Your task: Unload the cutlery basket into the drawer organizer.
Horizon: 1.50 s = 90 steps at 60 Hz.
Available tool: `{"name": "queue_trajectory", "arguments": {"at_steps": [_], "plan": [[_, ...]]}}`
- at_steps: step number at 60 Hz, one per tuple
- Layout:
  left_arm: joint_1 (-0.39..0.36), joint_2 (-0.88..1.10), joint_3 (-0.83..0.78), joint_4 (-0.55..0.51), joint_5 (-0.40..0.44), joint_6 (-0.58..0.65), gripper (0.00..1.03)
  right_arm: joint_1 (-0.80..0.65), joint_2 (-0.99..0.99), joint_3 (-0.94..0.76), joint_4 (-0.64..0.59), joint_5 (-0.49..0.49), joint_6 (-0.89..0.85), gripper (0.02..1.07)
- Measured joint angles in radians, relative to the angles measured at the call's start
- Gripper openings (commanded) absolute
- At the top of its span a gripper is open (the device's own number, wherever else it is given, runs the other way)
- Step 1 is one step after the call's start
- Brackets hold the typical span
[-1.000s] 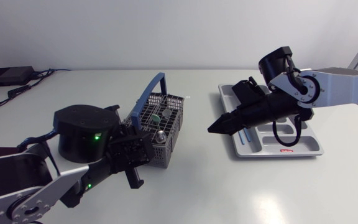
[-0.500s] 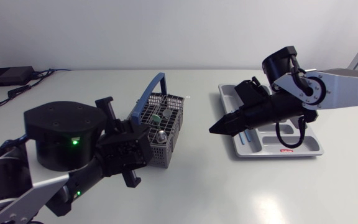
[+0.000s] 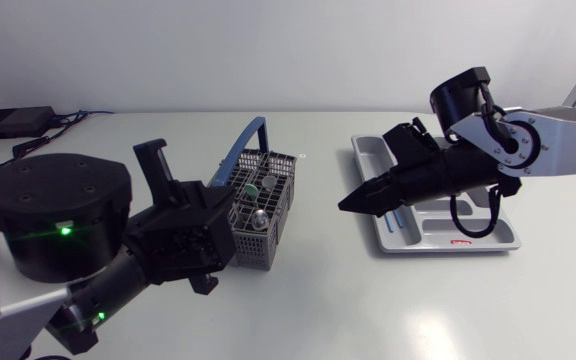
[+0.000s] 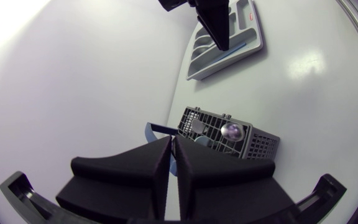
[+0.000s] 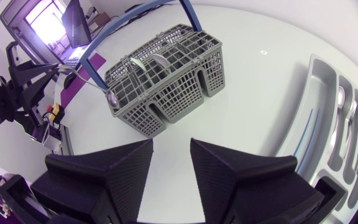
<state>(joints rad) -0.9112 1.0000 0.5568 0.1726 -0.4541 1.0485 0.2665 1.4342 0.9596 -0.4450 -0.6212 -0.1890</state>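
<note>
My right gripper is to grab the spoon by its handle next, in the air beside the basket, because my left gripper holds the spoon by its bowl [image 3: 260, 219] [image 5: 112, 99] and leaves the handle free.
The grey cutlery basket [image 3: 260, 205] with a blue handle stands mid-table and holds a round-bowled spoon [image 3: 256, 218] and pale green pieces. My left gripper [image 3: 208, 280] hangs by the basket's near left corner. Its fingers [image 4: 160, 155] are shut on the bowl of another spoon, with the basket [image 4: 229, 134] ahead of them in the left wrist view. My right gripper [image 3: 353, 203] hovers between the basket and the grey drawer organizer [image 3: 488, 240]. Its fingers [image 5: 126, 165] stand apart with nothing between them. The organizer [image 5: 316, 81] holds cutlery [image 5: 347, 118] and a blue piece [image 5: 306, 138].
A black box [image 3: 8, 122] with cables lies at the table's far left back corner. Bare white tabletop runs between basket and organizer and along the front edge.
My left arm has risen and swung toward the camera, its base joint now looming larger at the left. My right gripper has drifted slightly up and to the right.
</note>
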Motion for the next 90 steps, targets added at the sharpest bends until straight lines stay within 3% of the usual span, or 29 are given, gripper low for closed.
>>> {"name": "queue_trajectory", "arguments": {"at_steps": [7, 21, 27, 39, 50, 62, 74, 82, 90], "plan": [[0.0, -0.026, 0.0, 0.001, 0.0, 0.013, 0.07, 0.009, -0.04, -0.021, 0.0, 0.01, -0.007, 0.52], [0.003, -0.072, 0.03, -0.012, 0.0, 0.026, 0.07, 0.106, -0.188, -0.06, 0.034, 0.105, -0.021, 0.71], [-0.006, -0.079, 0.06, -0.037, -0.009, 0.016, 0.08, 0.146, -0.261, -0.093, 0.079, 0.175, -0.022, 0.72], [-0.032, -0.034, 0.172, -0.095, -0.007, -0.172, 0.09, 0.261, -0.41, -0.184, 0.167, 0.33, -0.021, 0.72], [-0.029, 0.071, 0.324, -0.207, 0.088, -0.423, 0.09, 0.362, -0.545, -0.256, 0.247, 0.464, -0.038, 0.72], [0.04, 0.182, 0.451, -0.269, 0.253, -0.661, 0.1, 0.467, -0.613, -0.308, 0.345, 0.621, -0.076, 0.71], [0.087, 0.249, 0.504, -0.312, 0.38, -0.81, 0.1, 0.517, -0.613, -0.347, 0.427, 0.715, -0.132, 0.56], [0.113, 0.273, 0.534, -0.337, 0.454, -0.878, 0.1, 0.528, -0.597, -0.36, 0.49, 0.755, -0.164, 0.55], [0.119, 0.28, 0.549, -0.335, 0.458, -0.899, 0.1, 0.53, -0.566, -0.372, 0.528, 0.762, -0.179, 0.55]]}}
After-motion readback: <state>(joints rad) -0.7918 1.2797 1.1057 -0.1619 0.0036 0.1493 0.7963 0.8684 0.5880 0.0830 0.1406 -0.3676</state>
